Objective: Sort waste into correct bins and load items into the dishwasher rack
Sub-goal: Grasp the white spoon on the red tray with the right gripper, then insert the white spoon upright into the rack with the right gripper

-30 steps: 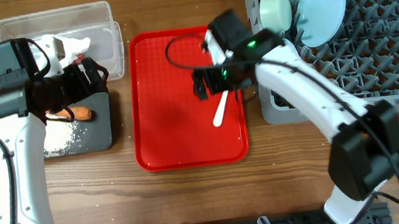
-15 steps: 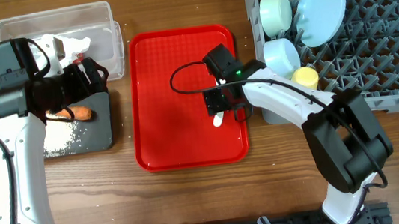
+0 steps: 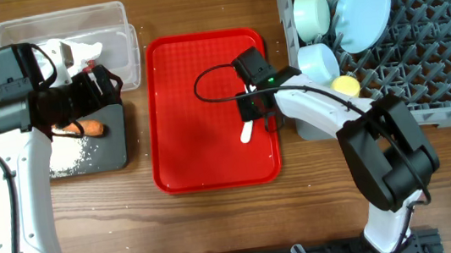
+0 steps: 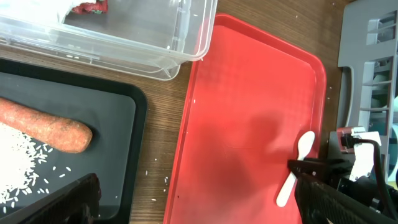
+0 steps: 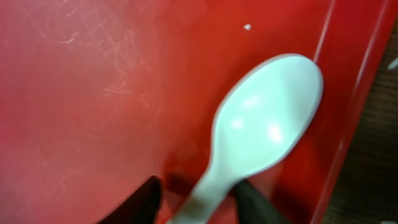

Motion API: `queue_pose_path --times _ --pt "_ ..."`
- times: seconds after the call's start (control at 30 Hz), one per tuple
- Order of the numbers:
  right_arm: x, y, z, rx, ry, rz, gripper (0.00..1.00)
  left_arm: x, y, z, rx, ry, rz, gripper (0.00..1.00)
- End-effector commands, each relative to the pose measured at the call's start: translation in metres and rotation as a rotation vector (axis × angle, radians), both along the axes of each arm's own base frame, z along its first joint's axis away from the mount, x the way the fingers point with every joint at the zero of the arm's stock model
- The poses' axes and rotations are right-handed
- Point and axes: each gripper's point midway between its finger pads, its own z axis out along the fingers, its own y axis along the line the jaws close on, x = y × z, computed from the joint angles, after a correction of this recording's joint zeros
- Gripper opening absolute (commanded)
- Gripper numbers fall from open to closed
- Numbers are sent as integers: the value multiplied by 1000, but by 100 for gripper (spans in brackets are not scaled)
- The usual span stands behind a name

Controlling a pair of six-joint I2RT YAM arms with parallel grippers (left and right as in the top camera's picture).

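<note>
My right gripper would leave the white spoon on the tray if I lifted it now, because the spoon has red showing between one finger and its handle (image 3: 247, 124) (image 5: 204, 196).
The white spoon (image 3: 246, 131) (image 5: 267, 124) lies near the right edge of the red serving tray (image 3: 192, 96). My right gripper (image 3: 252, 117) (image 5: 199, 191) is down on the tray astride its handle, jaws narrowed. One finger touches the handle and a red gap shows at the other. My left gripper (image 3: 106, 83) (image 4: 199, 211) hangs open over the black tray (image 3: 116, 152), which holds the carrot (image 3: 89, 127) and rice grains (image 3: 65, 155). The clear tub (image 3: 127, 44) holds the napkin (image 3: 72, 52). The rack (image 3: 422, 61) holds the plate (image 3: 364, 8), two bowls (image 3: 312, 10) and the yellow cup (image 3: 344, 87).
The right arm's cable loops over the middle of the red tray. The rack's left wall (image 3: 303, 122) stands just right of the spoon. Stray rice grains (image 4: 152, 180) lie on the wood between the black tray and the red tray.
My right gripper has come down from mid-tray to the spoon and narrowed its jaws round the handle. The second bowl and the yellow cup came into sight. The left arm has not moved.
</note>
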Motion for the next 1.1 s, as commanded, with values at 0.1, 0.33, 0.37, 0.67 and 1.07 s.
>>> queue_pose_path --times 0.1,0.33,0.37,0.67,1.07 --pt "-9 -7 -23 -42 53 15 5 3 3 7 11 -21 11 100" --pt "-1 -5 -13 -30 29 32 4 3 3 7 11 -21 11 100" --pt "1 -4 -9 -26 19 38 4 3 3 7 11 -21 11 100" --pt "26 10 75 44 -153 84 4 3 3 7 11 -21 11 100" --pt "39 -70 232 49 -530 -101 4 3 3 7 11 -21 11 100"
